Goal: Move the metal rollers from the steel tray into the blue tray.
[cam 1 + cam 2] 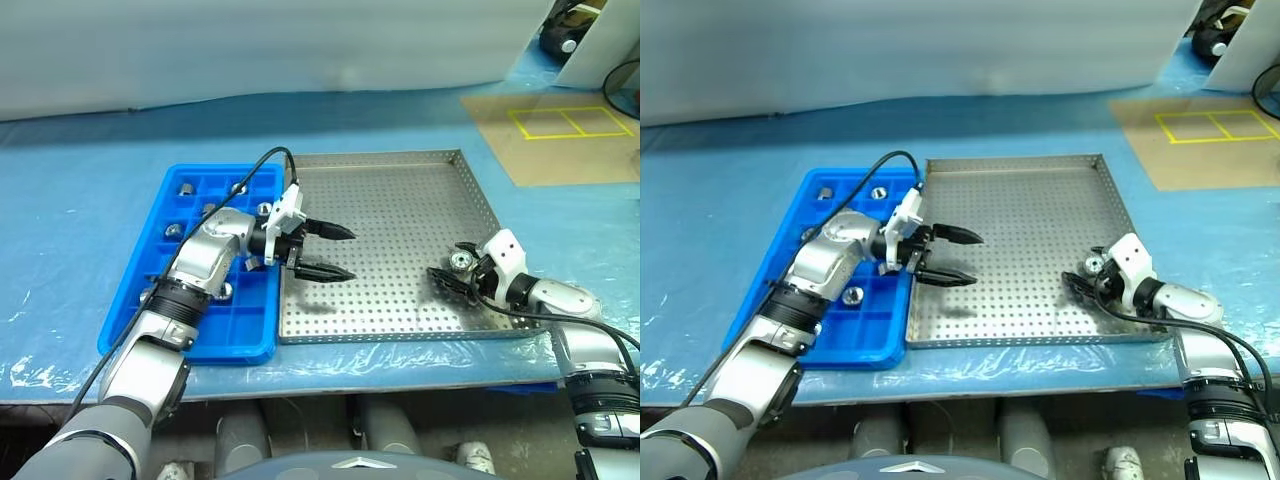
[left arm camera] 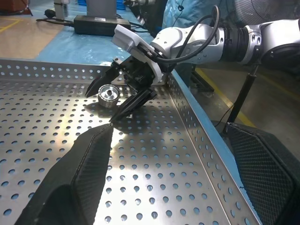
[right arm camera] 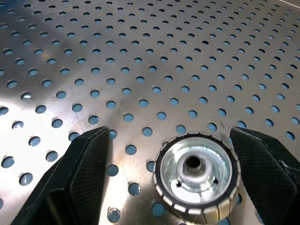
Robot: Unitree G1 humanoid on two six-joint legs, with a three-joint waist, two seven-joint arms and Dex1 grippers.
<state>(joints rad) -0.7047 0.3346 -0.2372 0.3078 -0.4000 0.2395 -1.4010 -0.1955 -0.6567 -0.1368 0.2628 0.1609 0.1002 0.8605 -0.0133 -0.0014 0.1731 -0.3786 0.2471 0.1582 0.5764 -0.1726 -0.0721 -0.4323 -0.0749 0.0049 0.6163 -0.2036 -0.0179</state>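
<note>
The robot's right gripper should close on the roller now, because its fingers reach down beside the metal roller (image 3: pixel 194 171), low over the bottom of the steel tray with its holes. Closing now would hold the roller.
The steel tray (image 1: pixel 400 205) lies mid-table with the blue tray (image 1: pixel 230 345) against its left side. One metal roller (image 1: pixel 461 262) stands on the perforated floor near the steel tray's front right corner. My right gripper (image 1: pixel 449 261) is open, low over the floor, with a finger on each side of that roller (image 3: pixel 194 171) and a gap to only one of them. My left gripper (image 1: pixel 352 253) is open and holds nothing. It points right, hovering above the steel tray's left part. Several rollers (image 1: pixel 186 188) sit in the blue tray's compartments.
The table is covered in blue plastic sheet, with its front edge close below both trays. A brown board with yellow tape (image 1: pixel 560 130) lies at the back right. A black cable (image 1: pixel 262 160) arcs over the blue tray to my left wrist.
</note>
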